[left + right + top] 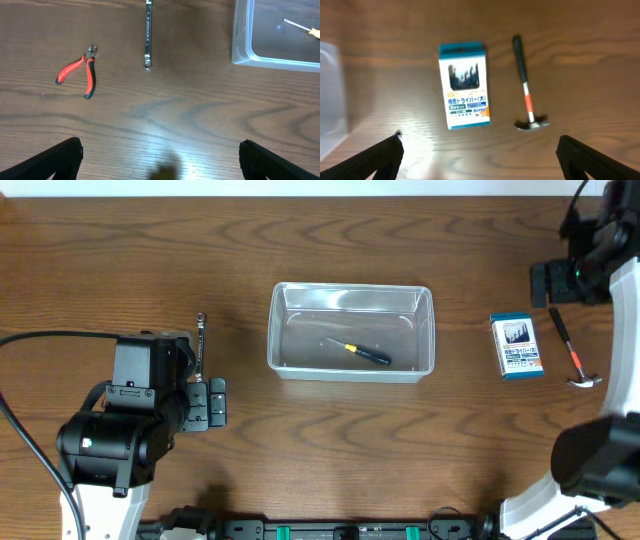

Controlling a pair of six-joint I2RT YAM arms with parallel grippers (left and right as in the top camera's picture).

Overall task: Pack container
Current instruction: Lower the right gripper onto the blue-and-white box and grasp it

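The right gripper will next grab the long side edges of the blue-and-white box (pixel 517 346) across its narrow width, so that it can lay the box flat in the container (pixel 350 370).
The clear rectangular container (pixel 350 370) stands at the table's middle with a yellow-and-black screwdriver (pixel 364 352) inside; its corner also shows in the left wrist view (pixel 260 59), with the screwdriver (pixel 302 27). My left gripper (pixel 207 402) is open and empty, high over bare wood (pixel 160 160), left of the container. A silver wrench (pixel 148 35) and red pliers (pixel 79 69) lie ahead of it. My right gripper (pixel 552 282) is open and empty (pixel 480 160), above a hammer (pixel 526 90) and a blue-and-white box (pixel 464 85).
In the overhead view the wrench (pixel 201 340) lies left of the container, and the box (pixel 517 346) and hammer (pixel 572 352) lie to its right. The pliers are hidden under my left arm there. A strip of the container's wall (pixel 330 95) shows at the right wrist view's left edge.
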